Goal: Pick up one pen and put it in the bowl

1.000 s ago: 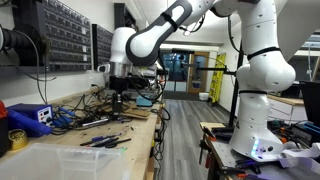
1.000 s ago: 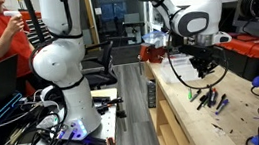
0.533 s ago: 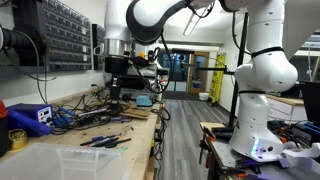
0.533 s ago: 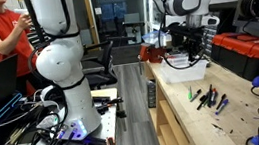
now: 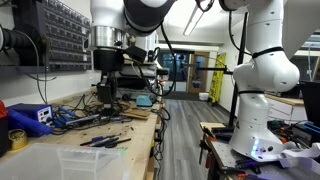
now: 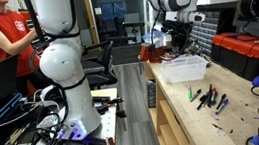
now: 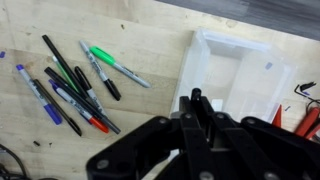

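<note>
I should keep my gripper closed on the pen until I have lowered it about 7 cm and moved it about 2 cm outward, because the pen hangs above the bowl's edge and could catch on it if I let go now.
My gripper (image 7: 196,100) is shut, with a thin black pen (image 7: 195,92) showing between the fingertips. It hangs above the near edge of the bowl (image 7: 240,75), a large frosted-clear tub. In both exterior views the gripper (image 5: 103,92) (image 6: 179,44) is raised above the bench, over the bowl (image 6: 184,68). The bowl also shows at the front of the bench (image 5: 70,160). Several loose pens (image 7: 75,82) lie on the wood to the left of the bowl, one of them green (image 7: 118,66). They also show in both exterior views (image 5: 105,141) (image 6: 209,98).
A yellow roll (image 5: 17,138) and a blue box (image 5: 30,117) sit by tangled cables at the bench's back. A red toolbox (image 6: 252,46) stands beyond the bowl. A person in red (image 6: 3,29) stands behind my own arm's base (image 6: 64,71).
The gripper has risen from the pile of pens and moved sideways to a spot above the bowl, jaws staying shut.
</note>
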Motion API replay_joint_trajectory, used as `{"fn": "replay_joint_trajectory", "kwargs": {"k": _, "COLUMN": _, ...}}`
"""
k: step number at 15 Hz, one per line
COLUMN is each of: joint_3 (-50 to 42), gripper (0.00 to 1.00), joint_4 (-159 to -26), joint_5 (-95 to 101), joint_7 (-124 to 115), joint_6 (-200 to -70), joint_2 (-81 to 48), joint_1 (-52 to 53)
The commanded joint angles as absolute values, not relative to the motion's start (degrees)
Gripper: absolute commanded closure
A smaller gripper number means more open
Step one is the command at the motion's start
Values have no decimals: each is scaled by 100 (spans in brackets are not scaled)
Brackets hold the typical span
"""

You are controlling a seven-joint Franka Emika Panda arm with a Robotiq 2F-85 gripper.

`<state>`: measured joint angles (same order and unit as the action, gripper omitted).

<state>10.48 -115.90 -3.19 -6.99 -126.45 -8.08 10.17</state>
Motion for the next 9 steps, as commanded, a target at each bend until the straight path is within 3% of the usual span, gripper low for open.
{"fn": "replay_joint_trajectory", "kwargs": {"k": 1, "joint_3": 1108, "gripper": 97, "joint_4": -11096, "joint_5": -269, "joint_7": -1194, "joint_6": -12431, "joint_2": -1273, "joint_1": 1238}}
{"fn": "replay_joint_trajectory", "kwargs": {"k": 9, "joint_3": 1113, "gripper": 94, "joint_4": -10534, "joint_5": -300, "joint_7": -1285, "joint_6": -12806, "joint_2": -2214, "joint_1": 1555}}
